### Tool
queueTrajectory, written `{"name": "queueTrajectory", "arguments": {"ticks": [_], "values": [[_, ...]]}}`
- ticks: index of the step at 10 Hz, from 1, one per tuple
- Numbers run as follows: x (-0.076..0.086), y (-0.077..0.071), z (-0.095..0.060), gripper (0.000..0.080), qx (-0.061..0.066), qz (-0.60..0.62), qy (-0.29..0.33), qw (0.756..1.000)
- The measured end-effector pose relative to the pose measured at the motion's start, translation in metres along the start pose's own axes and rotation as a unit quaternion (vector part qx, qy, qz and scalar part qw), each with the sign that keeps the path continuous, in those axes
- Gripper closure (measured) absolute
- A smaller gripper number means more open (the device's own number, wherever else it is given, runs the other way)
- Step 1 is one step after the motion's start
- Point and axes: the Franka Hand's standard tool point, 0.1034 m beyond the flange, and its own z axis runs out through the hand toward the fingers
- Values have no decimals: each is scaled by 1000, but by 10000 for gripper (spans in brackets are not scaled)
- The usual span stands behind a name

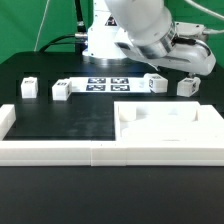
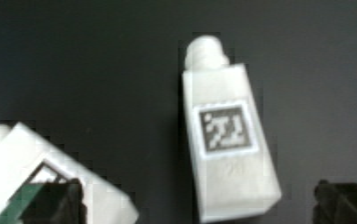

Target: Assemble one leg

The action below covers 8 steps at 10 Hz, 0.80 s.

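The gripper should move down about 4 cm before it closes on the white leg (image 2: 232,150) below: black table shows between the robot's fingers and the leg, so closing now would miss it.
Four small white legs lie on the black table in the exterior view: two on the left (image 1: 28,88) (image 1: 62,90) and two on the right (image 1: 155,83) (image 1: 186,87). My gripper (image 1: 186,70) hangs just above the right pair. In the wrist view one leg (image 2: 223,140) lies lengthwise with its black-and-white tag facing up and a rounded peg at its far end. My gripper (image 2: 196,205) is open, with a dark finger on each side of the leg, clear of it. Part of another white piece (image 2: 24,160) shows beside one finger.
The large flat white panel (image 1: 165,125) with raised rim lies at the front right. A long white rail (image 1: 50,150) runs along the front edge. The marker board (image 1: 100,83) lies in the middle at the back, in front of the robot base (image 1: 100,40).
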Motion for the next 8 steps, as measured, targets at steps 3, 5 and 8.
{"name": "queueTrajectory", "arguments": {"ticks": [3,5,8], "values": [[-5,-5,5,151,-3,-4,-14,1000],[-3,-4,5,151,-2,-4,-13,1000],[-5,-21,24,151,-6,-33,35,999]]}}
